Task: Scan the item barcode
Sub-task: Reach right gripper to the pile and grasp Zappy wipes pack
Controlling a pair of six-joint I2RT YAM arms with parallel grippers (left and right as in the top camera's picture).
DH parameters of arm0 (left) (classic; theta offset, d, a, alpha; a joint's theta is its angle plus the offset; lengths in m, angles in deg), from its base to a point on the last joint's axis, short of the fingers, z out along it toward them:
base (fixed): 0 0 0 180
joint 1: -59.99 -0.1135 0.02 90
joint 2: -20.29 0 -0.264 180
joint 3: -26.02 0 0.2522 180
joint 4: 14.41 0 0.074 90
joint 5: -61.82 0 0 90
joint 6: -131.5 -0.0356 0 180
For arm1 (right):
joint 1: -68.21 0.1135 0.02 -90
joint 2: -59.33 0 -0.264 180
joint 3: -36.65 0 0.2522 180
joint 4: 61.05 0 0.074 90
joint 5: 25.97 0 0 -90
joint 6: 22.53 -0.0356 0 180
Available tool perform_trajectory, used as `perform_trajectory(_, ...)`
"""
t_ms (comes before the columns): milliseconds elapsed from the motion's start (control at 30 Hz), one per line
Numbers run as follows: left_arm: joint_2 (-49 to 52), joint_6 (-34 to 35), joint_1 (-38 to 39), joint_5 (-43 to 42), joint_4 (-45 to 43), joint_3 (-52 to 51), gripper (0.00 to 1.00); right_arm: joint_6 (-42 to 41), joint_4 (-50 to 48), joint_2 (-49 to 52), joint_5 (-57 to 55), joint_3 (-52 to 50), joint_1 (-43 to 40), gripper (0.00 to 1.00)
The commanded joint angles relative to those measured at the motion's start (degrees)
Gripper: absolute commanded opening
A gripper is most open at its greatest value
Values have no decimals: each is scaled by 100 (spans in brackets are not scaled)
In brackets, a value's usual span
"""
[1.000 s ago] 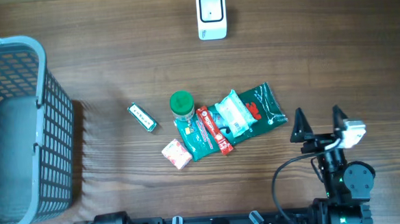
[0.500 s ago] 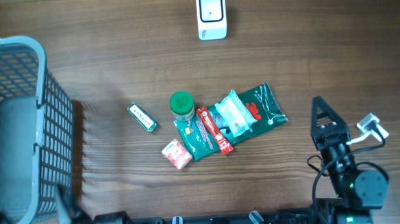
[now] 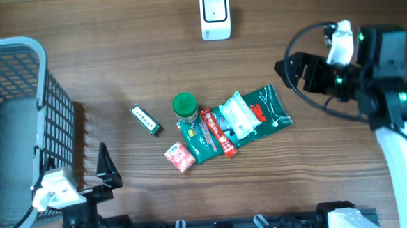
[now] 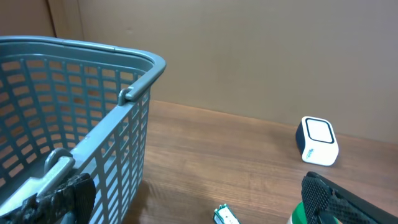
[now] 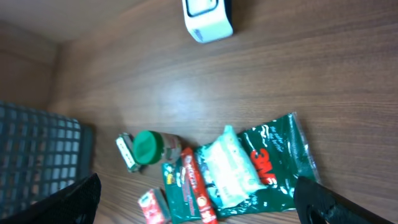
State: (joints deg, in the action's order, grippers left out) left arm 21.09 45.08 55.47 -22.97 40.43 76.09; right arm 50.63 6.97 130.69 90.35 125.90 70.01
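The right gripper grabs the pale green pouch [image 3: 237, 117] around its middle next, leaving the ends uncovered, to present the pouch's barcode to the scanner.
The white barcode scanner [image 3: 215, 15] stands at the table's far edge, also seen as the scanner [image 5: 207, 17] and scanner [image 4: 318, 140]. Mid-table lies a cluster of items: a green-lidded bottle [image 3: 184, 106], a green 3M packet [image 3: 269, 109], a pale mint-green pouch [image 3: 237, 117], a red stick pack [image 3: 217, 133], a small red box [image 3: 179, 157] and a small green pack [image 3: 145, 120]. My right gripper [image 3: 288, 71] hovers open to the right of the cluster, holding nothing. My left gripper [image 3: 77, 171] stands open at the front left beside the basket, also holding nothing.
A grey-blue plastic basket [image 3: 46, 101] fills the left side; its wall [image 4: 124, 124] is close to my left gripper's left finger [image 4: 56, 196]. The right arm's cable loops above the table at the right.
The right arm has swung from the front right up to the right of the item cluster. The left arm has come into view at the front left. The items have not moved.
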Motion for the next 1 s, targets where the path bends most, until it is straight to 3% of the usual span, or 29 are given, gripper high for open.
perform_trajectory(0, -48, 35, -11, -94, -9, -297, 100, 984, -33, 533, -20, 105, 72, 96)
perform_trajectory(167, -48, 35, -11, -365, 83, -758, 100, 2118, 232, 1517, 413, 105, 802, 99)
perform_trajectory(200, -48, 35, -11, -468, 103, -813, 100, 2135, 214, 1716, 411, 105, 920, 91)
perform_trajectory(233, -48, 35, -11, -533, 160, -874, 100, 2133, 138, 1945, 409, 105, 1045, 77)
perform_trajectory(267, -48, 35, -11, -540, 232, -911, 100, 2083, 31, 2135, 424, 105, 1099, 75)
perform_trajectory(400, -46, 35, -11, -542, 348, -916, 100, 2192, -214, 2929, 472, 101, 1185, 90)
perform_trajectory(700, -46, 33, -11, -540, 380, -916, 100, 2586, -343, 4308, 199, 90, 1185, 89)
perform_trajectory(833, -46, 35, -11, -542, 400, -916, 100, 2586, -315, 4588, 424, 90, 1187, 69)
perform_trajectory(967, -46, 33, -11, -542, 828, -916, 100, 2579, -284, 4590, 673, 90, 1191, 60)
